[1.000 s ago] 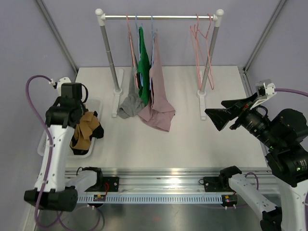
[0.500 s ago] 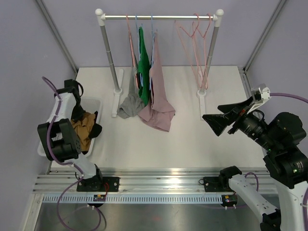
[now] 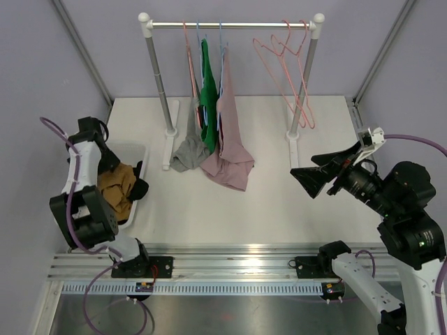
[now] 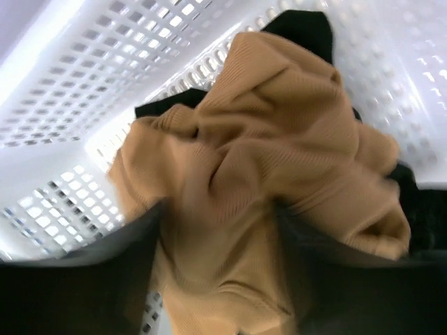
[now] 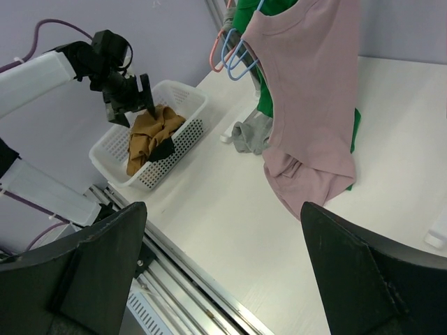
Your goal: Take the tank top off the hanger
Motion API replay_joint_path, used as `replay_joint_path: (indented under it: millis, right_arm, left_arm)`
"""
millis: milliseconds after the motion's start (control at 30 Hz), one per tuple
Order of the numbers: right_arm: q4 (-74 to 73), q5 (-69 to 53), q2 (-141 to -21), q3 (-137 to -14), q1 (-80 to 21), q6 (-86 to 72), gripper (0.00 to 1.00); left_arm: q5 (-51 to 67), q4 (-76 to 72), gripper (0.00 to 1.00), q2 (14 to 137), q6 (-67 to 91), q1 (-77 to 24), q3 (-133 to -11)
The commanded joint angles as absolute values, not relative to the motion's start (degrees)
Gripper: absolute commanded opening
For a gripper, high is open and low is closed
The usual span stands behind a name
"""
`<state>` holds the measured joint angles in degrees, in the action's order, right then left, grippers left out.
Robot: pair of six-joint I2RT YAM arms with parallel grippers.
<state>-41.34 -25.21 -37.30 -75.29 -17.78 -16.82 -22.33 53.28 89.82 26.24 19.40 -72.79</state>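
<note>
My right gripper is to grab the blue hanger (image 5: 237, 52) next by one arm just below its hook (image 5: 260, 5). This leaves the other arm free, so that the tank top can be removed.
A pink tank top (image 3: 229, 139) hangs on a blue hanger (image 5: 237, 52) on the rail (image 3: 230, 25), its hem bunched on the table. Beside it hang a green top (image 3: 207, 98) and a grey one (image 3: 187, 150). A tan tank top (image 4: 265, 139) lies crumpled in the white basket (image 4: 84, 84) on a black garment (image 4: 300, 24). My left gripper (image 4: 220, 216) hovers low over the tan top (image 3: 117, 183), jaws spread wide and holding nothing. My right gripper (image 3: 318, 171) stands open above the table's right side, facing the pink top (image 5: 314, 91).
Empty pink hangers (image 3: 293, 70) dangle tilted at the rail's right end by the right post (image 3: 302, 91). The basket (image 3: 140, 150) sits at the table's left edge. Metal rails (image 3: 230, 255) run along the near edge.
My left gripper has opened and the tan top now lies loose in the basket. The left arm swung back and lower over the basket. The empty pink hangers have swung; the right gripper drifted slightly left.
</note>
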Motion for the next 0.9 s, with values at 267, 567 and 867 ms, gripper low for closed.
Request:
replay_joint_path:
  millis: [267, 567, 867]
  right_arm:
    - [-32.6, -29.2, -54.3, -83.1, -17.9, -25.6, 1.00]
    - [-29.4, -10.0, -74.2, -95.8, -25.8, -23.7, 1.00]
    - [-30.8, 4.1, -95.7, -115.6, -31.8, -21.0, 0.87]
  left_arm:
    - [-5.4, 52.0, 0.99, 57.3, 21.9, 11.4, -75.6]
    - [2.7, 45.6, 0.99, 40.2, 18.9, -9.0, -60.3]
    - [0.3, 40.3, 0.99, 25.3, 18.8, -12.0, -50.2]
